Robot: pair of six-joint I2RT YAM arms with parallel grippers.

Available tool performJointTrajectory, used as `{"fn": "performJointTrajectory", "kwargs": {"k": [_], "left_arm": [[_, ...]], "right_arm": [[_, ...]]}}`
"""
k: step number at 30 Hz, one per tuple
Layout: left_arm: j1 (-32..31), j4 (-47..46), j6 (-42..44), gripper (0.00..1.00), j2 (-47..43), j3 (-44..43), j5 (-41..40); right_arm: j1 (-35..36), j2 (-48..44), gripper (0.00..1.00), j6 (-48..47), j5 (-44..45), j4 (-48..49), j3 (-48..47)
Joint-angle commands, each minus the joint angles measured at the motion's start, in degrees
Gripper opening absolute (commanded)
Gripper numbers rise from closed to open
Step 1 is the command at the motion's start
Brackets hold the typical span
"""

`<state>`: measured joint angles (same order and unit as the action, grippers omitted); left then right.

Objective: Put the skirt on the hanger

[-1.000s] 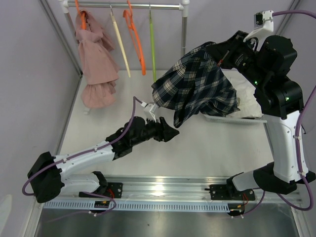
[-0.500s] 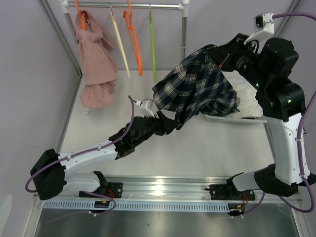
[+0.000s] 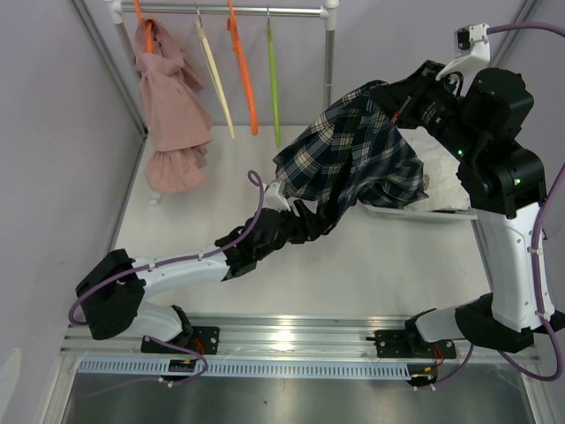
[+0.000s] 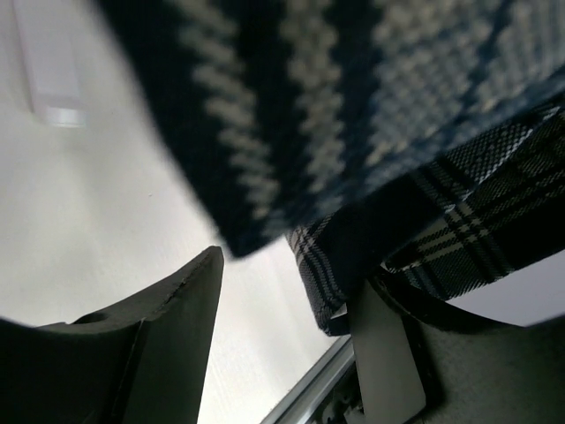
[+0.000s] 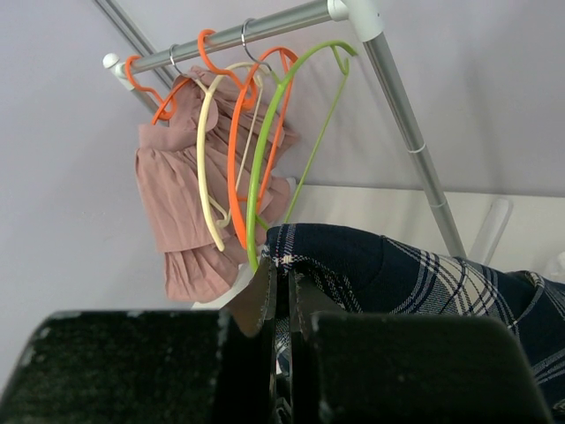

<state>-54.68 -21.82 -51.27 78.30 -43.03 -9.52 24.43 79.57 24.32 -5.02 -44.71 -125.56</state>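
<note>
The skirt's hanging lower hem (image 3: 326, 223) (image 4: 328, 302) is away from my right gripper's hold, so my left gripper should grab the skirt there next. That will spread the skirt for the hanger.
A dark blue plaid skirt (image 3: 349, 155) hangs in the air from my right gripper (image 3: 388, 95), which is shut on its waistband (image 5: 340, 256). My left gripper (image 3: 305, 216) is open just under the skirt's lower hem; the hem (image 4: 335, 265) hangs between its fingers (image 4: 185, 309), resting against the right one. Empty hangers hang on the rail (image 3: 229, 11): a cream one (image 3: 212, 71), an orange one (image 3: 243, 75) and a green one (image 3: 273, 79). They also show in the right wrist view, with the green hanger (image 5: 260, 159) nearest the skirt.
A pink dress (image 3: 172, 115) hangs on an orange hanger at the rail's left end. White cloth (image 3: 441, 181) lies on a tray at the table's right, under the skirt. The rail's right post (image 3: 329, 53) stands just behind the skirt. Purple walls close the left and back.
My left gripper has moved right to the skirt's lower hem. The right arm has hardly moved and holds the skirt still.
</note>
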Motion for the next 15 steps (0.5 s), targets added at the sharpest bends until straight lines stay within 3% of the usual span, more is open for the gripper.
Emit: {"fn": "performJointTrajectory", "kwargs": {"k": [1, 10, 13, 15], "left_arm": [[-0.96, -3.67, -1.99, 0.61, 0.80, -3.55, -2.60], [-1.49, -2.17, -2.61, 0.60, 1.32, -6.10, -7.62], [-1.66, -2.26, -3.05, 0.55, 2.29, -6.28, -7.01], [-1.93, -2.08, -2.96, 0.45, 2.38, -6.02, -6.57]], "right_arm": [[0.27, -2.14, 0.00, -1.20, -0.78, 5.07, -0.48], [0.01, -3.02, 0.00, -1.55, -0.70, 4.81, 0.58], [-0.08, -3.10, 0.00, -1.64, -0.70, 4.81, 0.49], [-0.17, -3.19, 0.00, -1.81, -0.61, 4.72, 0.49]]}}
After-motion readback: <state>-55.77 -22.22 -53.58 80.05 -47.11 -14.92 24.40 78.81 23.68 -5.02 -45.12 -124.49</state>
